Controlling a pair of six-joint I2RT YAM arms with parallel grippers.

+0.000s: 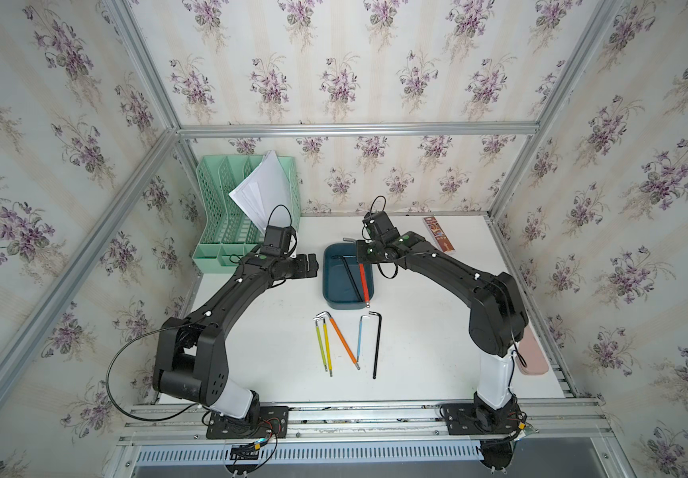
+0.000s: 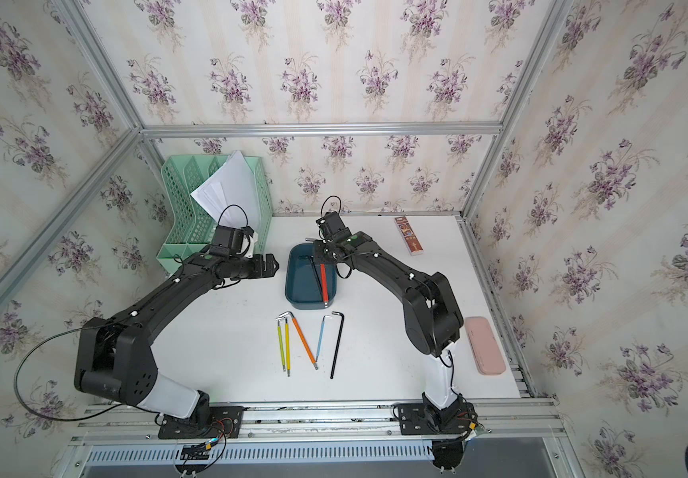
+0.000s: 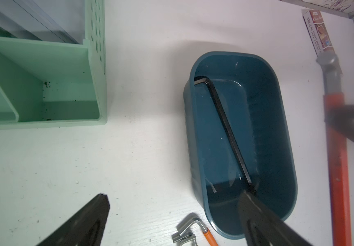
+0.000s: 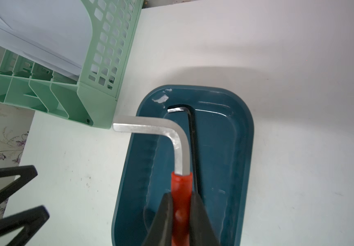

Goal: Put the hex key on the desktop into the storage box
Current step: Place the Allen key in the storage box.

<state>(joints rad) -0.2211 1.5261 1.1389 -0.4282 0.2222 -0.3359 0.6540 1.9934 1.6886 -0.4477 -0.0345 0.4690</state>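
Note:
The red-sleeved hex key's bent silver end sticks up above the box's far rim (image 1: 336, 245), so my right gripper should keep holding the hex key for now. It should first go down about 10 cm and outward about 6 cm, and only then let go of the hex key inside the box.
The dark teal storage box (image 1: 327, 281) (image 2: 292, 285) stands mid-desktop, with a black hex key (image 4: 193, 136) (image 3: 229, 132) lying inside. My right gripper (image 4: 181, 194) is shut on a red-sleeved hex key (image 4: 179, 147) (image 1: 363, 281) above the box's right side; its bent silver end points left. My left gripper (image 3: 174, 194) (image 1: 313, 265) hovers open and empty just left of the box. On the white desktop (image 1: 416, 351) near the box lie several hex keys: yellow-green (image 1: 319, 343), yellow (image 1: 327, 347), orange (image 1: 344, 339), blue (image 1: 360, 337) and black (image 1: 377, 347).
A mint-green file rack (image 1: 226, 215) with white papers stands at the back left, close to the left wrist. A slim brown packet (image 1: 439, 234) lies at the back right. A pink case (image 2: 485, 345) lies by the right rail.

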